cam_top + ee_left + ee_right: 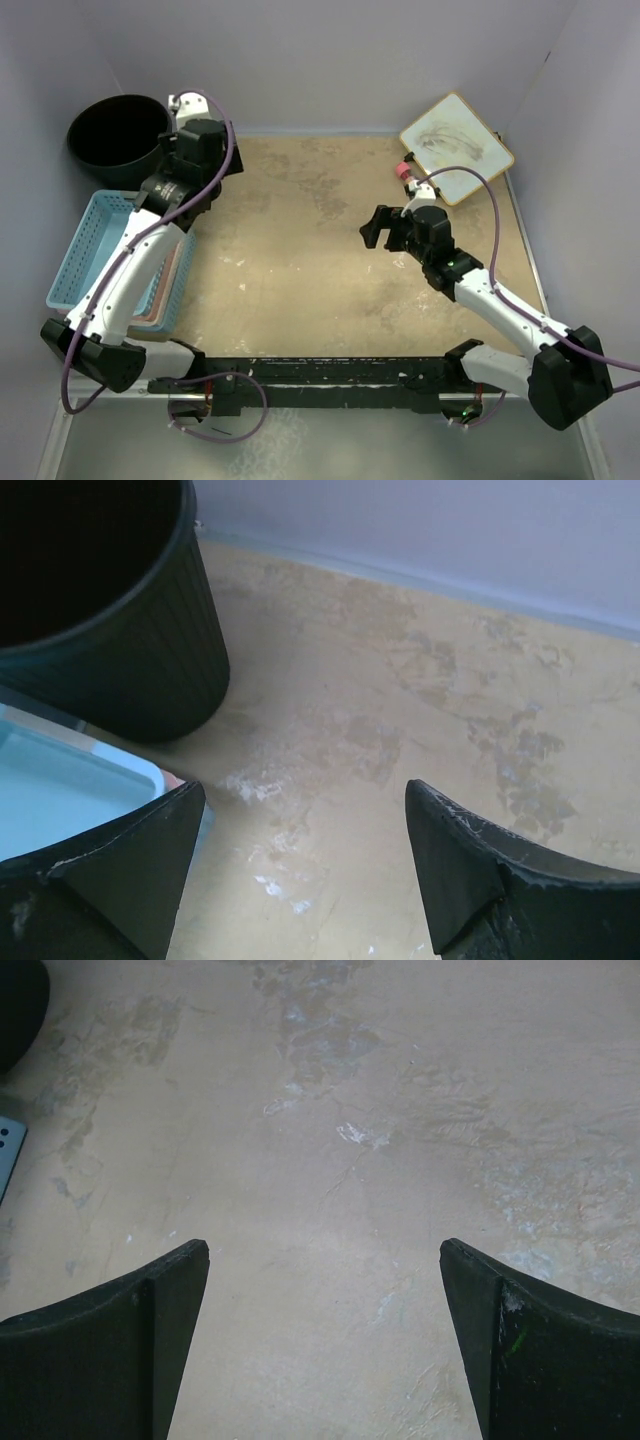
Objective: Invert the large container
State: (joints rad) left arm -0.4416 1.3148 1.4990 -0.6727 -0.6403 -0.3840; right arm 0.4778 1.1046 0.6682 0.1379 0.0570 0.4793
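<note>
My left gripper has to reach and grab the large container's rim (168, 127) (177, 550) on the open-table side. The container's base then stays free to turn upside down.
The large container (118, 140) is a tall round black bin, standing upright with its mouth up in the back left corner. In the left wrist view the large container (120, 640) fills the upper left. My left gripper (216, 160) is just right of the bin, open and empty, its jaws wide apart over bare table in the left wrist view (300, 825). My right gripper (383, 232) is open and empty over the middle right of the table, pointing left. It also shows wide open in the right wrist view (325, 1260). A sliver of the bin (20, 1005) shows there, far off.
A blue perforated basket (90, 250) lies in front of the bin, on a pink one (172, 290), under my left arm. A small whiteboard (457, 147) with a red-capped item (405, 170) lies at the back right. Walls close the back and sides.
</note>
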